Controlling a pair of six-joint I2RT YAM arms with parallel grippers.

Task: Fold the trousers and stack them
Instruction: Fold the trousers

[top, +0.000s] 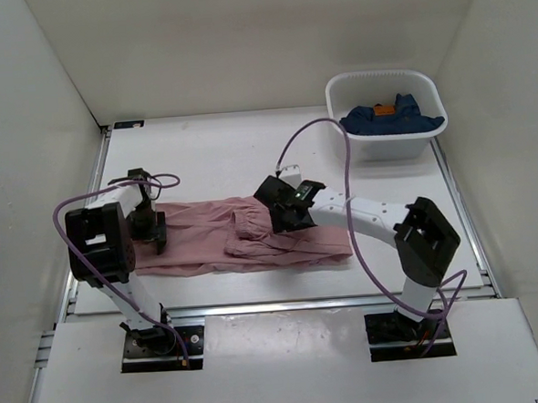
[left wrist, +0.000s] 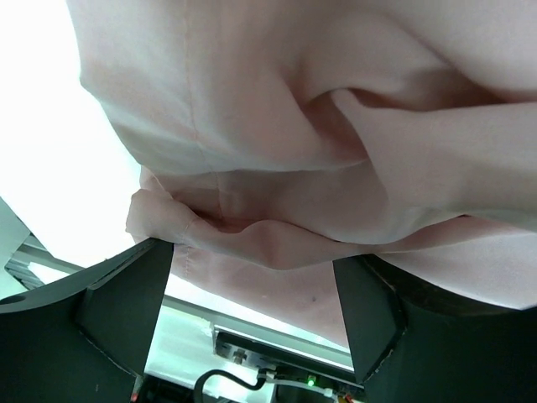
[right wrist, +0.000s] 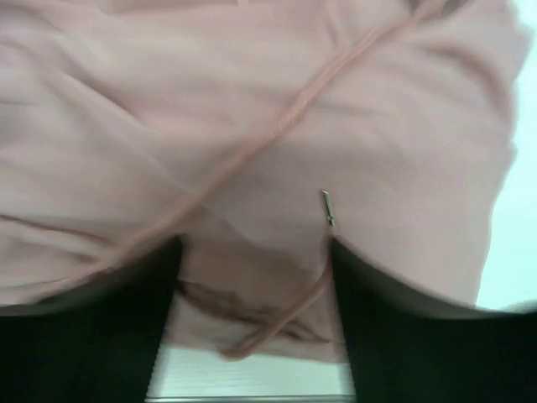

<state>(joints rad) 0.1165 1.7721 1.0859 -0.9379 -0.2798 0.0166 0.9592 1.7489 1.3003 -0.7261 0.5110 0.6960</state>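
Observation:
My right gripper is going to grab the waist end's edge (top: 345, 241) of the trousers (top: 207, 234) next. Then it can fold the waist over the legs.
The dusty-pink trousers (top: 207, 234) lie lengthwise across the table, legs to the left and the bunched waist to the right. My left gripper (top: 148, 229) is down on the leg end. In the left wrist view its fingers (left wrist: 126, 294) stand wide apart, with pink fabric (left wrist: 294, 126) folded between and over them. My right gripper (top: 284, 215) is above the waist. In the right wrist view its jaws stand wide apart over the fabric (right wrist: 252, 101). The drawstring (right wrist: 277, 134) with its metal tip (right wrist: 327, 206) runs between them.
A white basket (top: 385, 76) stands at the back right and holds a dark navy garment (top: 401, 118) with an orange tag (top: 385, 108). White walls enclose the table on three sides. A metal rail (top: 275, 303) runs along the near edge.

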